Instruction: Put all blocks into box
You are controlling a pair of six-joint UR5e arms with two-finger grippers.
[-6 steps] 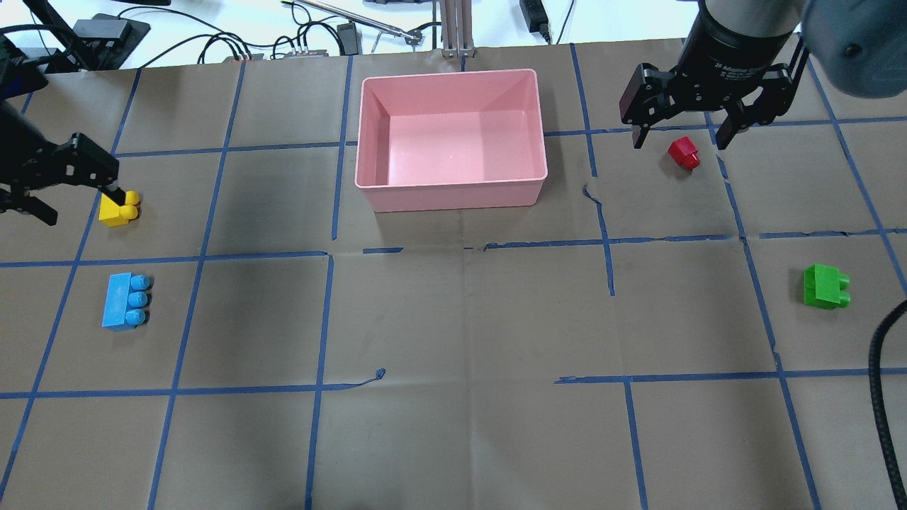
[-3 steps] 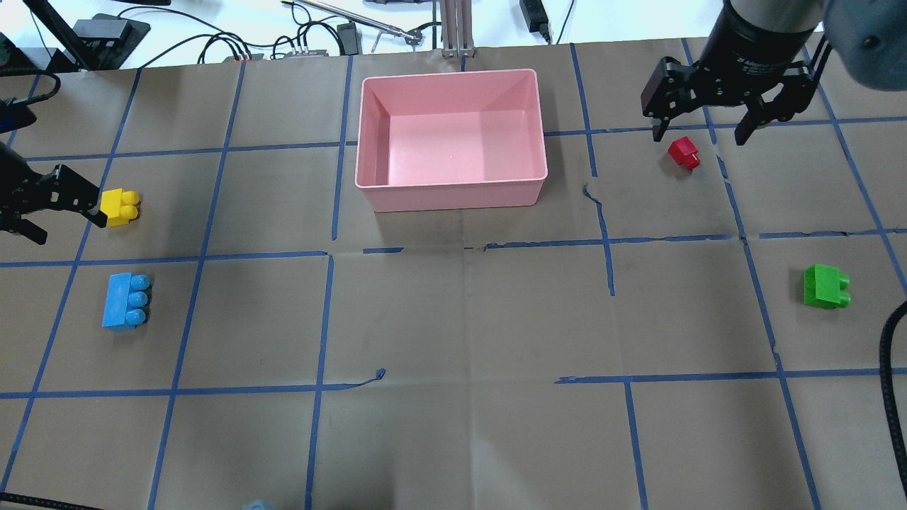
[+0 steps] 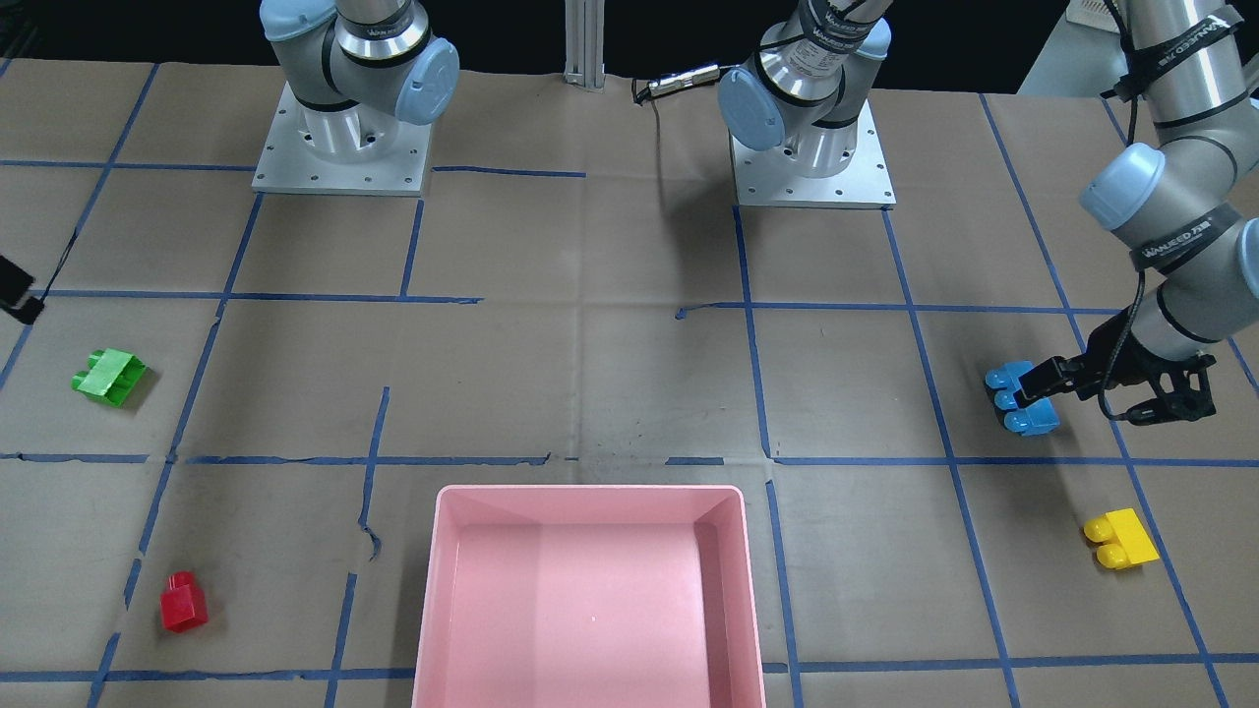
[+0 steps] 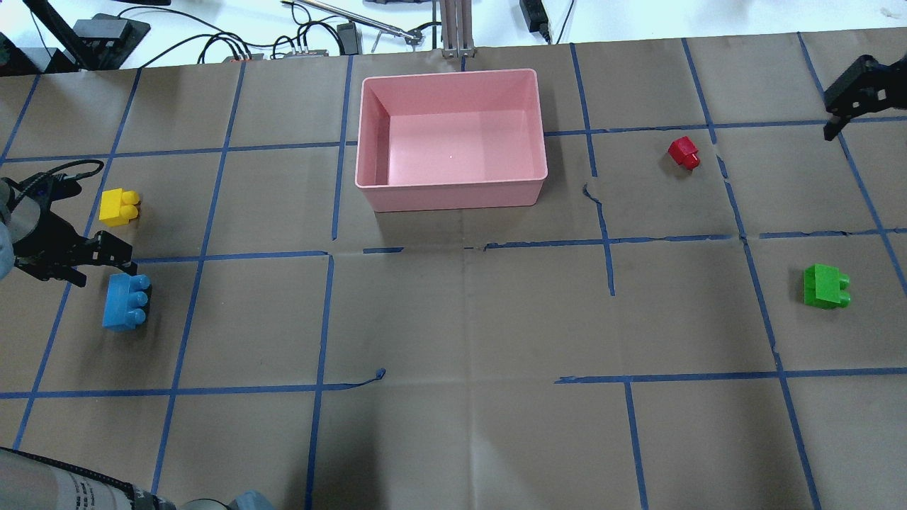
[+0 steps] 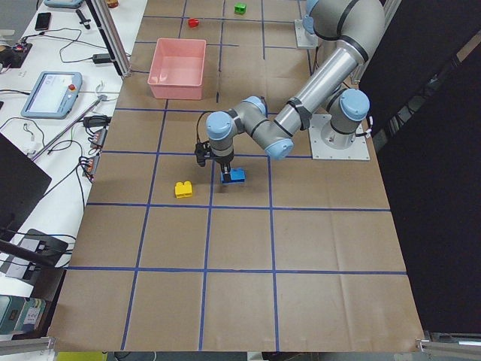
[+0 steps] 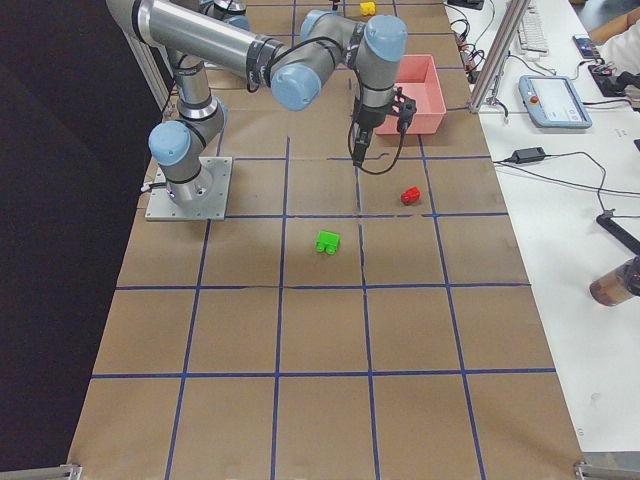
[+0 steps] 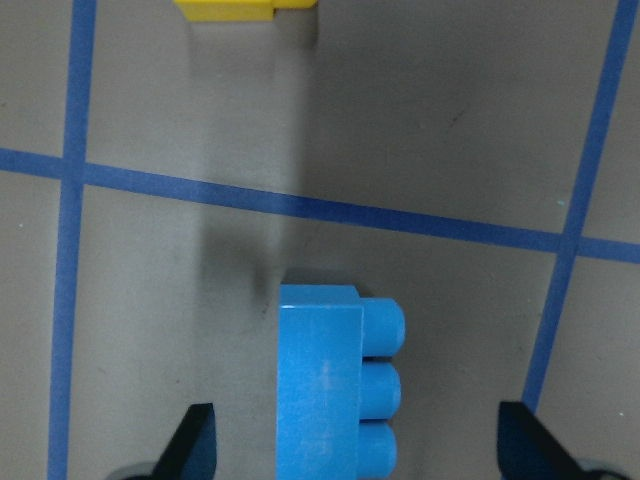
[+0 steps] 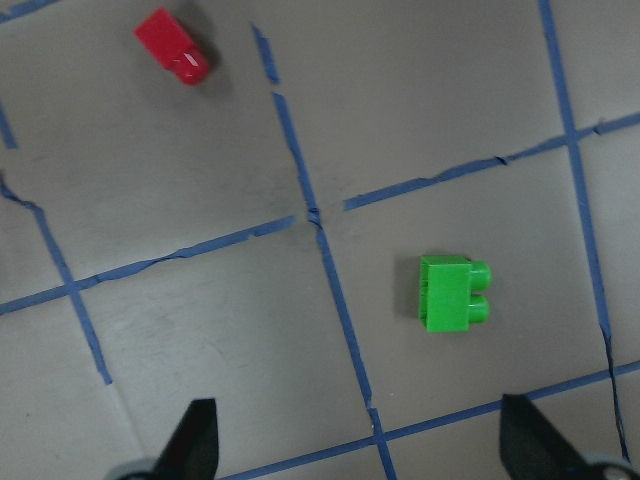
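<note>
The green block needs to go into the pink box (image 3: 587, 596), so the robot's right gripper should next grab the block across its studded top and flat bottom.
The pink box (image 4: 453, 198) stands empty at the far middle of the table. The light blue block (image 4: 126, 302) lies on its side at the left. My left gripper (image 4: 99, 269) is open and low over it. In the left wrist view the blue block (image 7: 330, 390) sits between the open fingertips (image 7: 195, 440). The yellow block (image 4: 119, 207) lies just beyond. The red block (image 4: 684, 152) and the green block (image 4: 825, 286) lie on the right. My right gripper (image 8: 362, 445) is open, empty and high above them, at the overhead view's right edge.
Brown paper with a blue tape grid covers the table. Cables and devices (image 4: 305, 42) lie past its far edge. The two arm bases (image 3: 339, 147) stand on the robot's side. A tablet (image 6: 555, 100) sits on the side bench.
My left gripper has moved from the yellow block toward the robot, to over the blue block. My right gripper has left the red block, moving right out to the view's edge.
</note>
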